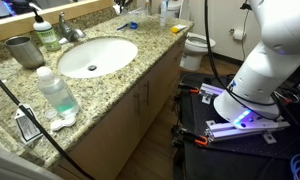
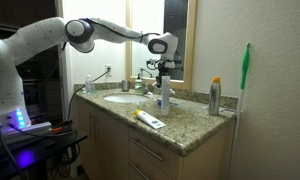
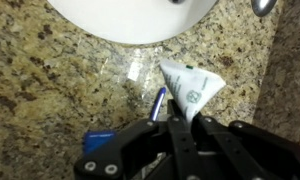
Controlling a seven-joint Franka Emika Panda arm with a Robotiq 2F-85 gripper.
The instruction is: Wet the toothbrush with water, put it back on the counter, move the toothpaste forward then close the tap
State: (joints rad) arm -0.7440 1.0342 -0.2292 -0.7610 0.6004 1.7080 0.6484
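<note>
My gripper keeps holding the toothpaste for now and should lower it about 6 cm first, until it rests on the speckled granite, before letting go, since its wide white end (image 3: 193,80) hangs raised above the counter.
My gripper (image 2: 164,85) hangs over the counter (image 2: 195,125) just beside the basin, shut on the toothpaste (image 2: 163,97), a whitish tube that points down from the jaws. In the wrist view the toothpaste (image 3: 190,85) runs between the closed fingers of the gripper (image 3: 180,122). The toothbrush (image 3: 158,102), with its thin blue handle, lies on the granite right beside the tube; in an exterior view the toothbrush (image 1: 128,25) is a small blue streak past the basin. The chrome tap (image 1: 68,28) stands behind the basin. No water stream can be made out.
A white basin (image 1: 95,55) is set in the counter. A grey metal cup (image 1: 25,50) and a greenish bottle (image 1: 58,90) stand near it. A spray can (image 2: 215,95), a green brush (image 2: 245,70) and a white-and-yellow item (image 2: 150,120) occupy the counter's other end.
</note>
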